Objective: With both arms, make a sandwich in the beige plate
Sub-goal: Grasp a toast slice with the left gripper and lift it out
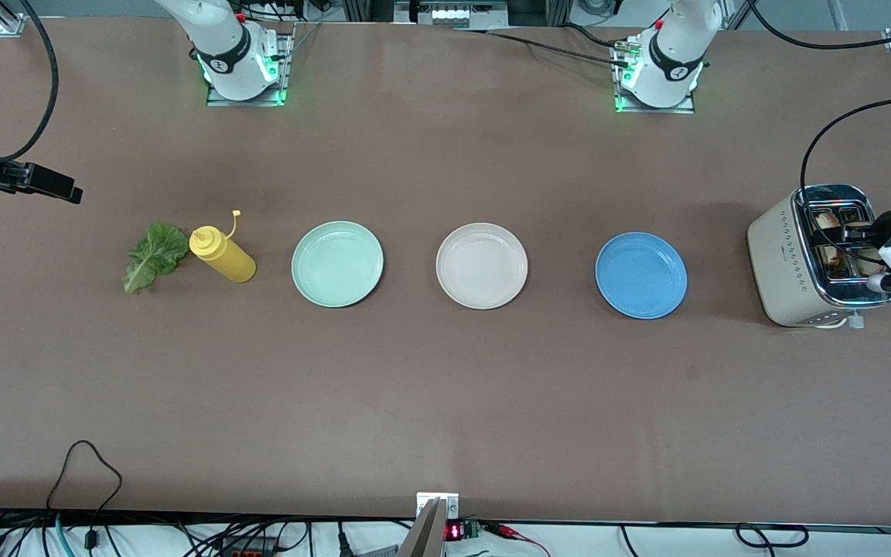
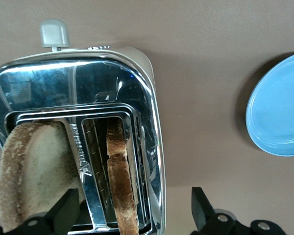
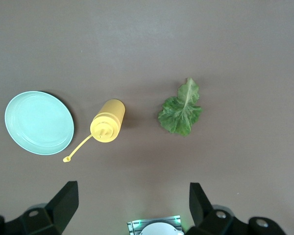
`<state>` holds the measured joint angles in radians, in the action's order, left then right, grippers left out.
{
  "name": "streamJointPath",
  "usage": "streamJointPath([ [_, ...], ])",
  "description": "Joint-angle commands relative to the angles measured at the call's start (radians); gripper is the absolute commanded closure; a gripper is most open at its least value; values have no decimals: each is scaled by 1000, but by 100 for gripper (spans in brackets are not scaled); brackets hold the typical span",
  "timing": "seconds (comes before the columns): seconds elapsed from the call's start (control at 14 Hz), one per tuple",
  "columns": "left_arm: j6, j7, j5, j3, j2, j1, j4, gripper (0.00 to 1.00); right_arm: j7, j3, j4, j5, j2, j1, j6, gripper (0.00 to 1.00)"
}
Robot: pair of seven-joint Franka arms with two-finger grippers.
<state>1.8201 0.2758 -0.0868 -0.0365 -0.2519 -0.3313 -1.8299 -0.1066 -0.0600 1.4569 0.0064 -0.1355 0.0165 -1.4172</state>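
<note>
My left gripper needs to grip the edge-on bread slice by its exposed top crust (image 1: pixel 827 223) next, to start the sandwich on the beige plate (image 1: pixel 482 265).
The beige plate (image 1: pixel 482 265) lies empty at the table's middle, between a mint-green plate (image 1: pixel 337 263) and a blue plate (image 1: pixel 641 275). Two toasted bread slices (image 2: pixel 34 166) (image 2: pixel 121 181) stand in the slots of a toaster (image 1: pixel 790 259) at the left arm's end. My left gripper (image 1: pixel 875 255) (image 2: pixel 133 196) is open just above the toaster, its fingers on either side of the edge-on slice without touching it. The green lettuce leaf (image 1: pixel 154 255) (image 3: pixel 180 110) lies flat at the right arm's end. My right gripper (image 3: pixel 132 196) is open and empty, high over the table.
A yellow squeeze bottle (image 1: pixel 223 254) (image 3: pixel 107 120) stands upright between the lettuce and the mint-green plate (image 3: pixel 38 122). The blue plate (image 2: pixel 279 107) is beside the toaster. The toaster's lever (image 2: pixel 54 35) sticks out on its side nearer the front camera.
</note>
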Motion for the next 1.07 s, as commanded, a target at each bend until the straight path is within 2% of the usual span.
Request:
streamJointPath([
  [0.0,56,17,-10,-13,39,-14,-75,0,-8,0,-24,17,-9,-7,30,0],
  [0.07,54,17,-10,-13,39,-14,-78,0,-7,0,-24,17,-9,-7,32,0],
  [0.29,44,19,-10,-13,40,-14,-81,12,-1,-3,-24,15,-9,-10,37,0],
  [0.36,42,17,-10,-13,43,-15,-91,21,-2,-3,-24,15,-9,-10,46,0],
  [0.5,25,14,-10,-13,54,-14,-92,44,-2,-3,-24,15,-9,-9,46,0],
  [0.71,21,22,-10,-13,59,-21,-92,83,-2,-4,-24,15,-9,-12,46,0],
  [0.86,19,23,-10,-13,60,-26,-92,95,-2,-4,-24,15,-9,-12,46,0],
  [1.0,18,48,-10,-13,60,-29,-92,100,-2,-4,-24,15,-9,-12,46,0],
])
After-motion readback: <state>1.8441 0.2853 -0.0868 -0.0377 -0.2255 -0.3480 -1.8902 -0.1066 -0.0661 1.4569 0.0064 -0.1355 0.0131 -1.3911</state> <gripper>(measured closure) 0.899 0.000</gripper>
